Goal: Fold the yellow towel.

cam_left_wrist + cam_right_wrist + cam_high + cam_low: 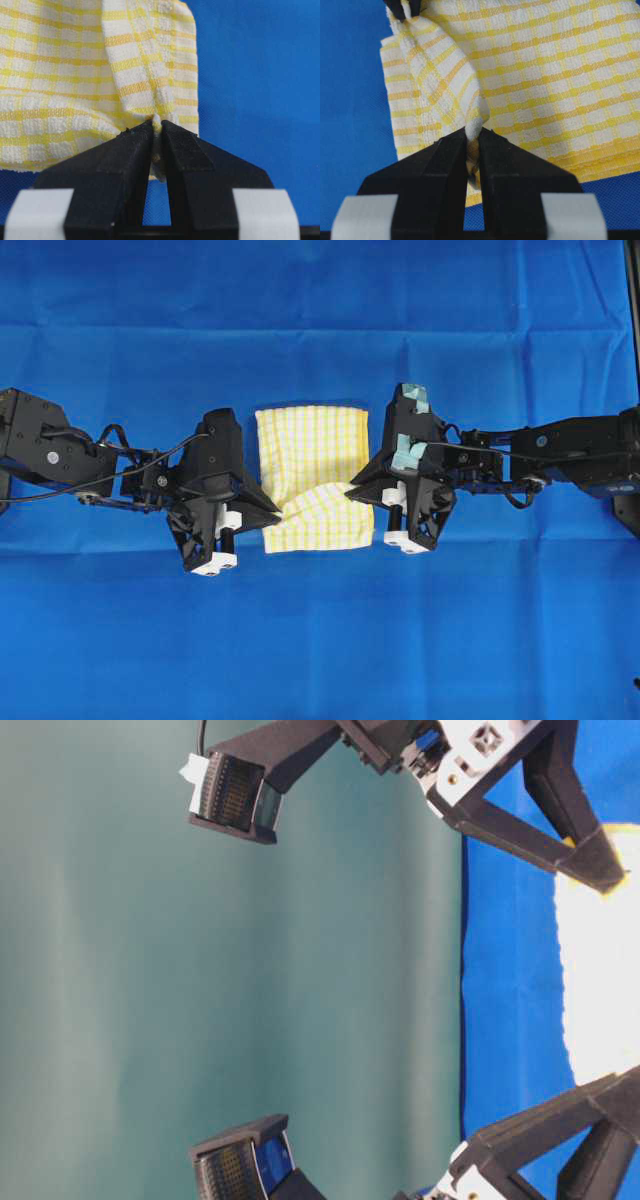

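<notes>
The held fold rests over the towel's flat layer beneath the gripper, so it is time for my right gripper to release the fold now.
The yellow towel (312, 455), checked yellow and white, lies partly folded on the blue cloth between my two arms. Its near part is gathered into a raised ridge running between the grippers. My left gripper (277, 510) is shut on the towel's near left corner. In the left wrist view the gripper (156, 125) pinches a bunched fold of the towel (75, 75). My right gripper (352, 491) is shut on the near right corner. In the right wrist view the gripper (473, 132) clamps a twisted fold of the towel (545, 75).
The blue table cloth (320, 640) covers the whole work surface, with creases across it. A dark post (632, 300) stands at the right edge. The table-level view shows a plain green backdrop (250, 970) behind the arms.
</notes>
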